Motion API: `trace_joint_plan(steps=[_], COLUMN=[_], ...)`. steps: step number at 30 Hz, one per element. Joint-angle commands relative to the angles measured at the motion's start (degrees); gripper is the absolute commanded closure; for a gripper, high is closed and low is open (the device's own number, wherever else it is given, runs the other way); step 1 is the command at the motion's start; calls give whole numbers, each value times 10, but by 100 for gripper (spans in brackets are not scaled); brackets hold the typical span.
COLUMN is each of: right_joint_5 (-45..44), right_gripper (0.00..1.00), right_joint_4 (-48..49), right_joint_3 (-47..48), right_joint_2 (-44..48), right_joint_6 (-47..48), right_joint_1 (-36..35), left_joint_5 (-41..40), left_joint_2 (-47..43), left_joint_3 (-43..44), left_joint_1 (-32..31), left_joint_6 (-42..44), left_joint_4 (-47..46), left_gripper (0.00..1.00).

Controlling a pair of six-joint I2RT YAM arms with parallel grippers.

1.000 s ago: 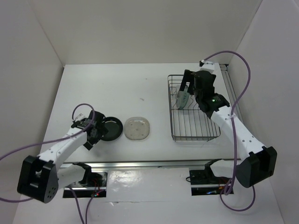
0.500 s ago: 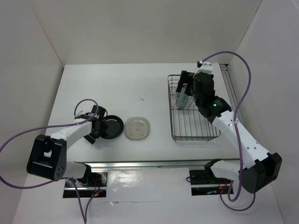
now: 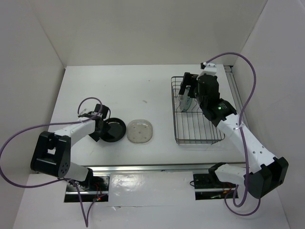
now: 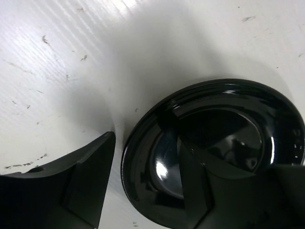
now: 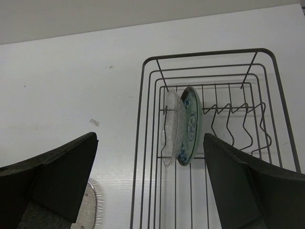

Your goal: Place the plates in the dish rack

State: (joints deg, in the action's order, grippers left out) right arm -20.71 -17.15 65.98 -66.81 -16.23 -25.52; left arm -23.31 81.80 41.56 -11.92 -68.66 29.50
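Observation:
My left gripper would leave the glossy black plate flat on the tabletop if I lifted it now, because the gripper's fingers stand wide apart on both sides of its rim point(image 4: 132, 151).
The glossy black plate point(image 3: 113, 130) lies flat on the table at the left. My left gripper point(image 3: 98, 127) is open at its left rim. In the left wrist view, one finger point(image 4: 76, 183) rests outside the black plate point(image 4: 224, 138) and the other is over its inside. The whitish rounded-square plate point(image 3: 140, 131) lies just right of it. The dish rack point(image 3: 202, 131) stands at the right. The clear plate point(image 5: 171, 126) and blue-green plate point(image 5: 192, 125) stand upright side by side in the dish rack point(image 5: 147, 143). My right gripper point(image 3: 187, 90) hovers open and empty above them.
The white side walls stand close to both arms. The rack's remaining divider prongs point(image 5: 238, 124) stand to the right of the two plates. An edge of the whitish plate point(image 5: 90, 205) shows low in the right wrist view. The table's front edge point(image 3: 143, 167) runs just below the plates.
My left gripper has moved onto the black plate's left rim, and its arm has swung forward. My right gripper has shifted a little to the left, still above the two plates standing in the rack.

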Motion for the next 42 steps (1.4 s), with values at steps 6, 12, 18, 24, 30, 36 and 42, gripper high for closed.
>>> trace_joint_plan(steps=[6,12,18,24,30,36,42], right_joint_5=[-5,-5,1,11,74,165,399], right_gripper=[1,1,1,1,1,1,1], right_joint_4=[36,41,41,41,64,92,152], right_joint_3=[-8,-8,-8,-8,-14,-19,-26], right_joint_2=[41,47,47,36,36,25,-10], right_joint_6=[0,0,0,0,12,30,59], right_joint_1=[-11,-11,-11,-11,-11,-11,-11], left_joint_5=[7,2,-16,-22,-16,28,150], left_joint_2=[24,6,-13,-85,-184,-263,-370], left_joint_3=[17,11,-1,-14,-7,-9,-63], left_joint_1=[3,3,8,8,8,-2,-34], left_joint_6=[16,16,16,56,139,196,268], left_joint_4=[-3,-3,-3,-41,-80,-120,-265], left_gripper=[48,59,100,100,100,100,100])
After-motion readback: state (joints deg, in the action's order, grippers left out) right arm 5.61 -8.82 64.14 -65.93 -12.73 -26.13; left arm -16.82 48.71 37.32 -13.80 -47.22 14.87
